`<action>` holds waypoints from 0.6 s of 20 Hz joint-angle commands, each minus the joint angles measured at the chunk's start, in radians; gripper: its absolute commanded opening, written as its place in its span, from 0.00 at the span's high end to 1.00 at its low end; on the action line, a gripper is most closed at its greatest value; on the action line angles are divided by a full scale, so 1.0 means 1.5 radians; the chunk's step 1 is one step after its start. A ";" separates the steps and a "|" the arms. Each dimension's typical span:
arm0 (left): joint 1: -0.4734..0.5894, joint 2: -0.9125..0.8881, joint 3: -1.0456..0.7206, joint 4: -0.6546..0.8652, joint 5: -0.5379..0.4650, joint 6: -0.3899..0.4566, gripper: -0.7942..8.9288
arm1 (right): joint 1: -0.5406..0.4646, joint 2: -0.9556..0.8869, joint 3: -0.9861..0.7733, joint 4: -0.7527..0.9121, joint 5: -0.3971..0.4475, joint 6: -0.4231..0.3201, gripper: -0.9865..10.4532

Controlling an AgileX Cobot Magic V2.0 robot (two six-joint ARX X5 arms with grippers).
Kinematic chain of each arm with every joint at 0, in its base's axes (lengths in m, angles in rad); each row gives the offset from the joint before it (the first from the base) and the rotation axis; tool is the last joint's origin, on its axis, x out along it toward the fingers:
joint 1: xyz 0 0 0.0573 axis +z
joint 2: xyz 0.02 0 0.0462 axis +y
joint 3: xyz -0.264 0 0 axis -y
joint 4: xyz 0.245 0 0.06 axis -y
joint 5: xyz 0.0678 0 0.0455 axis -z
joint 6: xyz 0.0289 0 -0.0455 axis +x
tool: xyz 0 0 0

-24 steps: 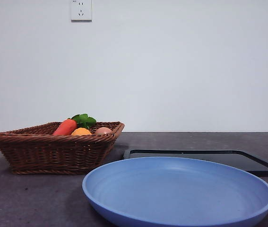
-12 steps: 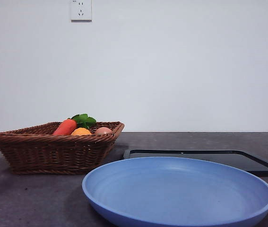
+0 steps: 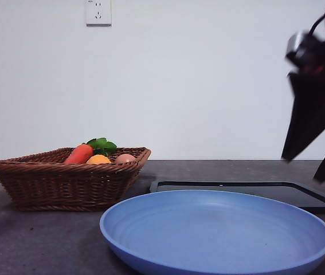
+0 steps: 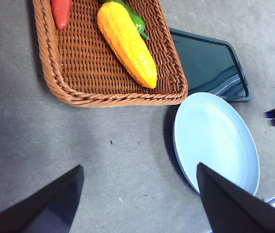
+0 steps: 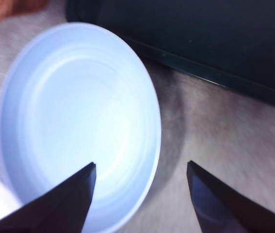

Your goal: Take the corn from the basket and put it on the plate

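My right gripper is to grab the light-blue plate by its rim (image 3: 321,228) next, so the plate can be held up for the corn and then set on the black tray.
The yellow-orange corn (image 4: 127,43) lies slantwise in the brown wicker basket (image 4: 103,99). In the front view only the corn's top (image 3: 98,160) shows above the basket (image 3: 65,183) rim. The light-blue plate (image 3: 216,229) sits bare in front. My left gripper (image 4: 139,166) hangs open high above the table, short of the basket and plate (image 4: 215,136). Dark and blurred, my right gripper (image 3: 302,169) comes in at the front view's right edge, open. In the right wrist view my right gripper (image 5: 141,165) is over the plate (image 5: 74,116) edge.
A red-orange carrot (image 3: 79,153) with green leaves (image 3: 102,144) and a small pale round item (image 3: 125,158) share the basket. A flat black tray (image 3: 300,195) lies behind the plate, under the right arm. A wall socket (image 3: 98,11) is on the white wall.
The right arm has come into the front view from the upper right; before, no arm showed there. Basket, corn, plate and tray have not moved.
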 commanded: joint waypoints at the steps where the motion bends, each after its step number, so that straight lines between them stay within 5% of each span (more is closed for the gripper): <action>1: -0.001 0.003 0.012 0.005 0.005 0.001 0.53 | 0.013 0.058 0.010 0.032 -0.002 0.007 0.65; 8: -0.001 0.003 0.012 0.005 0.005 0.001 0.53 | 0.045 0.166 0.010 0.090 -0.002 0.006 0.75; 12: -0.001 0.003 0.012 0.005 0.005 0.001 0.53 | 0.048 0.174 0.010 0.098 -0.002 0.005 0.91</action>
